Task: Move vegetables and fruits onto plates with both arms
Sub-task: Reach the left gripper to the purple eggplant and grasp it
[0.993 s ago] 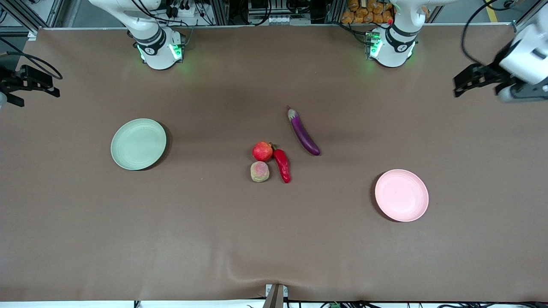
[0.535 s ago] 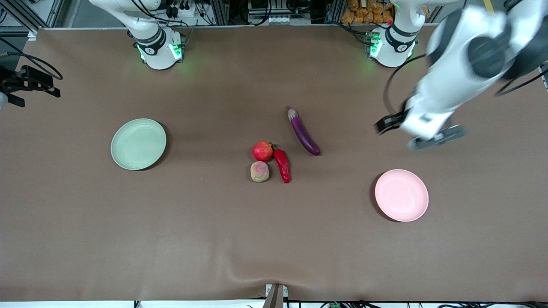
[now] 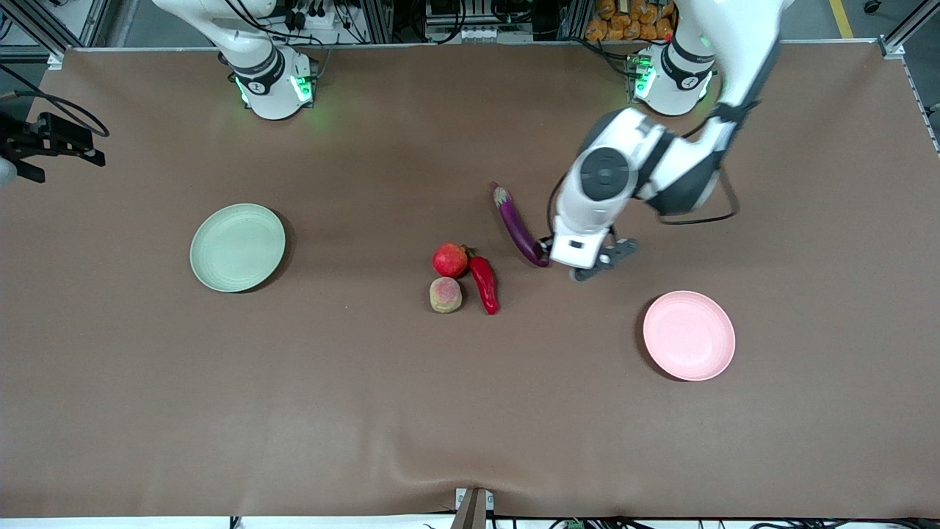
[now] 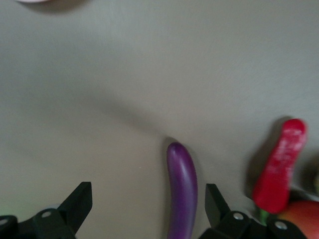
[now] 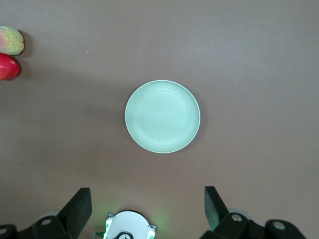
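The purple eggplant should go to the pink plate [image 3: 689, 335]. My left gripper should next grab it by its thick body near the blunt end [image 3: 528, 247].
The purple eggplant [image 3: 518, 224] lies mid-table, with the red chili [image 3: 485, 284], the round red fruit [image 3: 450, 259] and the pink-and-green fruit [image 3: 445, 294] close beside it, nearer the front camera. My left gripper [image 3: 579, 263] is open, low over the eggplant's blunt end. In the left wrist view [image 4: 147, 209] the eggplant [image 4: 182, 194] lies between the fingers, closer to one, with the chili [image 4: 281, 169] outside them. My right gripper [image 3: 51, 143] is open and waits high up; its wrist view [image 5: 146, 211] looks down on the green plate [image 5: 162, 116]. Both the green plate [image 3: 237, 247] and the pink plate [image 3: 689, 335] are empty.
A brown cloth [image 3: 330, 411] covers the table and has a small ridge at the front edge. The two arm bases [image 3: 272, 84] stand along the edge farthest from the front camera. The right arm's base [image 5: 128, 226] shows in the right wrist view.
The left arm has swung in from the left arm's end of the table and come down over the eggplant's blunt end. The right gripper has not moved.
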Robot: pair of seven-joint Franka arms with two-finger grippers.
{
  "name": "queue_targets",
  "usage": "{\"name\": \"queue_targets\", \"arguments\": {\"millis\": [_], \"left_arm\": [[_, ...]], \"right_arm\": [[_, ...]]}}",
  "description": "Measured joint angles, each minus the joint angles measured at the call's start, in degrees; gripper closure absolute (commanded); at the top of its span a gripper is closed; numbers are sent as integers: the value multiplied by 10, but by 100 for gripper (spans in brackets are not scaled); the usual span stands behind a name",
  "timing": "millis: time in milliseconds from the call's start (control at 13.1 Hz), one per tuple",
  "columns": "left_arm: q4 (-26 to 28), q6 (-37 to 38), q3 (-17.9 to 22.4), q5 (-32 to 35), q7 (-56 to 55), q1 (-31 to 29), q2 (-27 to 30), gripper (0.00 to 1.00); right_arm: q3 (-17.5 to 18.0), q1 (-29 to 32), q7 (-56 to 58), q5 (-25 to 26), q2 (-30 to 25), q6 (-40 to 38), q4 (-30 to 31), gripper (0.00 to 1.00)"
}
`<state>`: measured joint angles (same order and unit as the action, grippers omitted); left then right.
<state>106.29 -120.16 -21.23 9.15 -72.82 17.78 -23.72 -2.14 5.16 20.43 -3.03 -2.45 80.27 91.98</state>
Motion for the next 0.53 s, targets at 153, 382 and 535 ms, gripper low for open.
{"name": "queue_targets", "arguments": {"millis": [153, 382, 535], "left_arm": [[8, -19, 0, 30, -84, 32, -27, 0], [10, -66, 0, 42, -162, 68, -64, 0], [13, -78, 0, 76, -201, 79, -86, 0]], "right_arm": [[0, 0, 0, 0, 0, 0, 1, 0], [0, 0, 0, 0, 0, 0, 1, 0], [0, 0, 0, 0, 0, -1, 2, 0]]}}
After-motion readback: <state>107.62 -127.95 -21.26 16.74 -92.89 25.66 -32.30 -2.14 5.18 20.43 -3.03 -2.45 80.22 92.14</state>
